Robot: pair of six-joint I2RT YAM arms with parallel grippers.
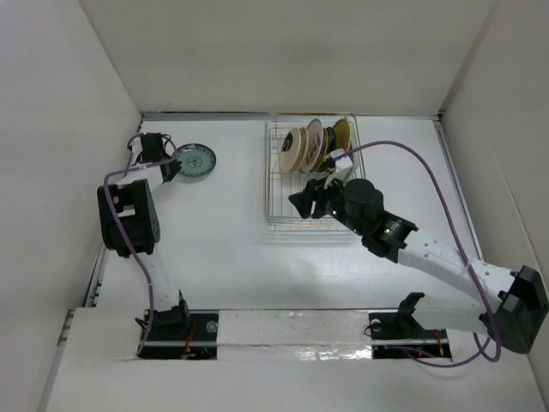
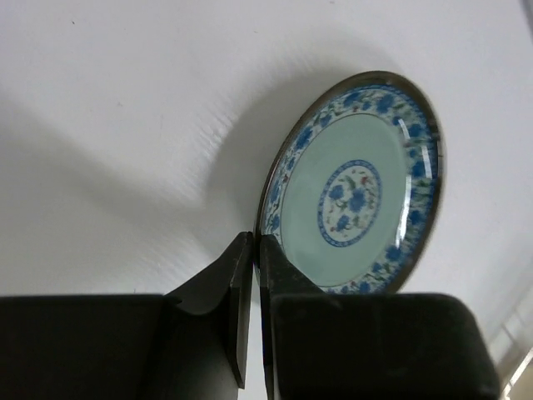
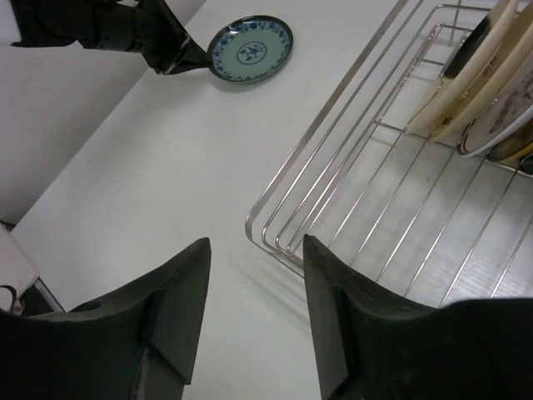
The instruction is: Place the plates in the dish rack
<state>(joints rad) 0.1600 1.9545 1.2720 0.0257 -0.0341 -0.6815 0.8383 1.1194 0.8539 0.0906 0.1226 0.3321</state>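
The right gripper takes hold of the teal patterned plate by its free rim [image 1: 214, 160] [image 3: 291, 39] next, away from my left gripper, to load the plate upright.
A teal patterned plate [image 1: 196, 160] lies on the white table at the far left. It also shows in the left wrist view [image 2: 354, 196] and the right wrist view [image 3: 250, 47]. My left gripper [image 1: 171, 161] [image 2: 256, 239] is shut on the plate's left rim. The silver wire dish rack [image 1: 268, 176] [image 3: 333, 104] stands at the back middle. Upright in its far end are a cream plate [image 1: 296, 148], a white plate with red characters [image 1: 314, 140] and a gold dark-rimmed plate [image 1: 341, 133]. My right gripper [image 1: 309, 199] [image 3: 254, 250] is open and empty above the rack's near left corner.
White walls close in the table on the left, back and right. The right arm [image 1: 412, 245] reaches diagonally from the near right toward the rack, with a purple cable [image 1: 446, 206] looping over it. The near half of the rack holds no plates.
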